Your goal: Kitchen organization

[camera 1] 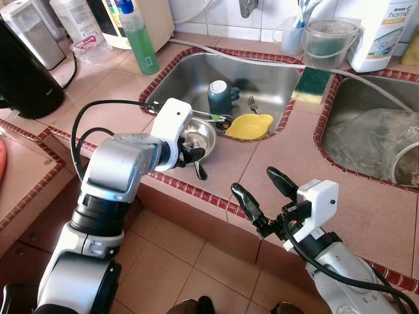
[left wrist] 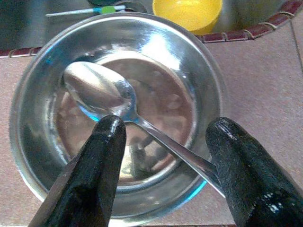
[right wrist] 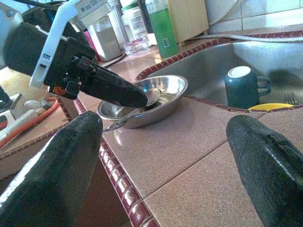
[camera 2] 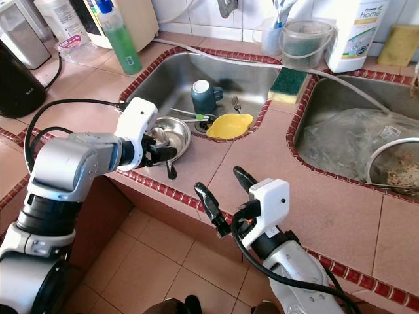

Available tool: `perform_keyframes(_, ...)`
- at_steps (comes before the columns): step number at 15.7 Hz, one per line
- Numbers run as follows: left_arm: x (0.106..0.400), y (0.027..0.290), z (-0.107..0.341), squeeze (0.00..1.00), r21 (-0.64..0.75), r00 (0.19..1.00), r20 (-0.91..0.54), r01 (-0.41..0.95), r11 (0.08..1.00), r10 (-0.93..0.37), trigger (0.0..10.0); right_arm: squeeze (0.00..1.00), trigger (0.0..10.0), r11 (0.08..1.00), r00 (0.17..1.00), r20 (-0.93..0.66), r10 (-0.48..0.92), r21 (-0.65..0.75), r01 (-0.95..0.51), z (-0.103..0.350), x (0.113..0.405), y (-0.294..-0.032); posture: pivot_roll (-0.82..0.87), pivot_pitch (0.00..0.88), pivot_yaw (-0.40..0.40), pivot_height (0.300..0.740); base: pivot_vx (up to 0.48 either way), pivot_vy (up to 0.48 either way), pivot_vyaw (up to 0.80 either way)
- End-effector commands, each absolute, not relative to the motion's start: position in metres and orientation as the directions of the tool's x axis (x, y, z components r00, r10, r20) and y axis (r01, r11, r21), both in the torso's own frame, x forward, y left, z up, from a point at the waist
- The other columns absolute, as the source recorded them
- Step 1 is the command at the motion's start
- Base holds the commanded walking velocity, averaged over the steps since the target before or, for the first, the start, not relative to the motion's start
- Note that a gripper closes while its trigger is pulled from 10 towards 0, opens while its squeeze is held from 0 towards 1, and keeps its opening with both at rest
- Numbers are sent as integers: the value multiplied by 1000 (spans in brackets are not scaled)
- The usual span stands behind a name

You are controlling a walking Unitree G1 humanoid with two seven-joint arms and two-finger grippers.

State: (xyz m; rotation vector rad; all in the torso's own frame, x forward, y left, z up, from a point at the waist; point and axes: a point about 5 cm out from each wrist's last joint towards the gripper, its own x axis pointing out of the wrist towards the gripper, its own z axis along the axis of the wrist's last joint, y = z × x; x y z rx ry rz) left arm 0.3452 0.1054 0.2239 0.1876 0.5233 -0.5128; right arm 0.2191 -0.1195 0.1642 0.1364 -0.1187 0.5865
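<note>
I should next use my left gripper to grab the spoon by its thin handle [left wrist: 189, 160], which sticks over the steel bowl's edge, because the spoon's wide head [left wrist: 98, 89] lies down inside the steel bowl.
A steel bowl [camera 1: 203, 133] sits on the tiled counter at the near rim of the left sink [camera 1: 262, 72]. A metal spoon [left wrist: 99, 92] lies in it, its handle sticking out over the bowl's edge. My left gripper [camera 1: 195, 158] hovers low over the bowl's near side, open, one finger [left wrist: 94, 175] on each side of the spoon handle without closing on it. My right gripper [camera 1: 255, 183] stands open above the counter's front edge, to the right of the bowl, with nothing between its fingers.
An upturned teal mug [camera 1: 219, 95], a yellow bowl [camera 1: 249, 125] and a fork [camera 1: 253, 103] lie in the sink. A sponge [camera 1: 313, 84] rests on the divider. A green soap bottle [camera 1: 139, 36] and black kettle [camera 1: 23, 72] stand at back left. The right basin [camera 1: 373, 131] holds clear plastic.
</note>
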Motion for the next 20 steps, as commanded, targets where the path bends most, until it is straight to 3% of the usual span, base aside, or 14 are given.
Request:
perform_keyframes(1, 348, 112, 226, 0, 40, 763, -512, 480, 876, -395, 10000, 0, 10000, 815, 815, 171, 553, 89, -572, 168, 217, -116, -186, 139, 194, 740, 0, 0, 0)
perform_keyframes(7, 351, 105, 212, 0, -33, 785, -513, 388, 921, -349, 10000, 0, 10000, 822, 822, 170, 544, 88, -562, 168, 216, -117, -194, 152, 200, 740, 0, 0, 0)
perform_keyframes(15, 351, 104, 202, 0, 54, 821, -532, 275, 960, -206, 10000, 0, 10000, 830, 831, 166, 530, 95, -549, 167, 214, -118, -192, 167, 207, 740, 0, 0, 0)
perform_keyframes(20, 349, 100, 196, 0, 16, 811, -550, 247, 969, -198, 10000, 0, 10000, 835, 836, 162, 525, 95, -542, 167, 213, -119, -191, 176, 207, 740, 0, 0, 0)
